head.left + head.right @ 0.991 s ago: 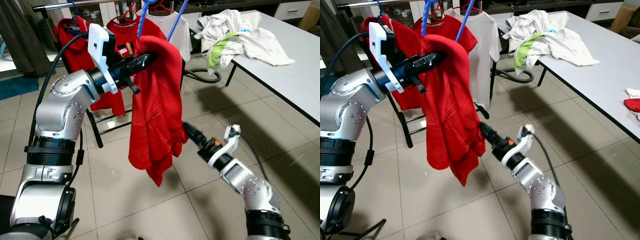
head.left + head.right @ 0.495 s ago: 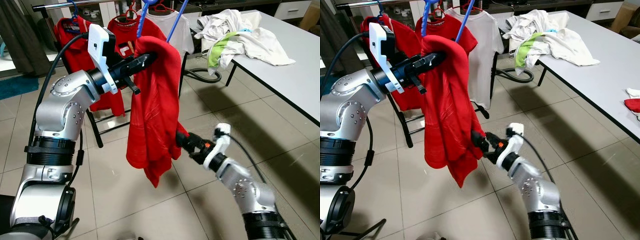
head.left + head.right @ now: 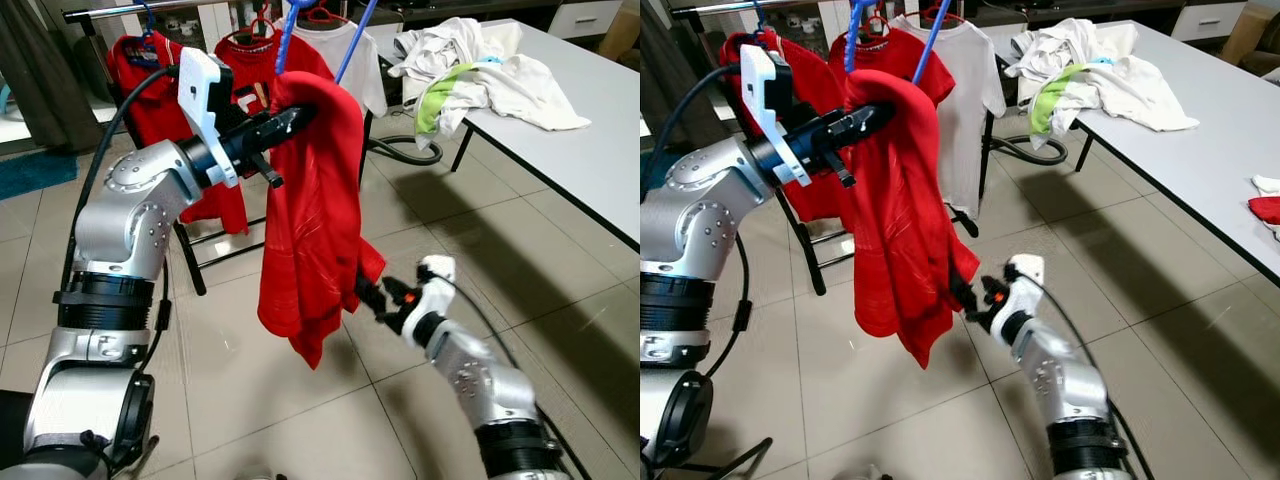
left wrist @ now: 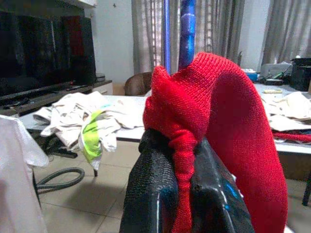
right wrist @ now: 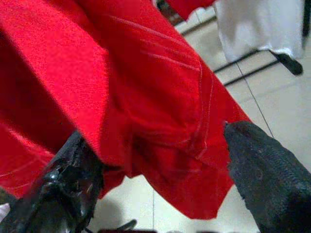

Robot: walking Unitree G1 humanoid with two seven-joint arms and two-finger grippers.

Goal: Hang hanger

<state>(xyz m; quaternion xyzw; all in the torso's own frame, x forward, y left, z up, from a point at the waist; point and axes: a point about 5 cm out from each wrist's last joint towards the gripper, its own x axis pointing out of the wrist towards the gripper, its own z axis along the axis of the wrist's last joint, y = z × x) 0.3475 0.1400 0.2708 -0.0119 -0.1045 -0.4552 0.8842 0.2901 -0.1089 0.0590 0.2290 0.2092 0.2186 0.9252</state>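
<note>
The robot's right gripper will take hold of the red shirt by its collar (image 3: 362, 275) next, to pull the cloth over the arm of the blue hanger.
A red shirt (image 3: 310, 210) hangs on a blue hanger (image 3: 352, 40), whose arms stick up out of the collar. My left gripper (image 3: 290, 120) is raised at chest height and shut on the collar; in the left wrist view a fold of red knit (image 4: 182, 145) is pinched between the black fingers (image 4: 150, 194) below the blue hanger (image 4: 186, 29). My right gripper (image 3: 365, 295) is low, at the shirt's lower right hem. Its fingers (image 5: 257, 165) stand open with the red cloth (image 5: 146, 97) hanging between them.
Behind the shirt a clothes rack's rail (image 3: 150, 10) carries red shirts (image 3: 140, 70) and a white shirt (image 3: 365, 70). A white table (image 3: 580, 160) on the right holds a pile of clothes (image 3: 480, 70). A grey hose (image 3: 405, 150) lies on the tiled floor.
My right gripper has moved left and in toward the shirt's lower hem, so the cloth now lies between its fingers. The left arm and the collar stay put.
</note>
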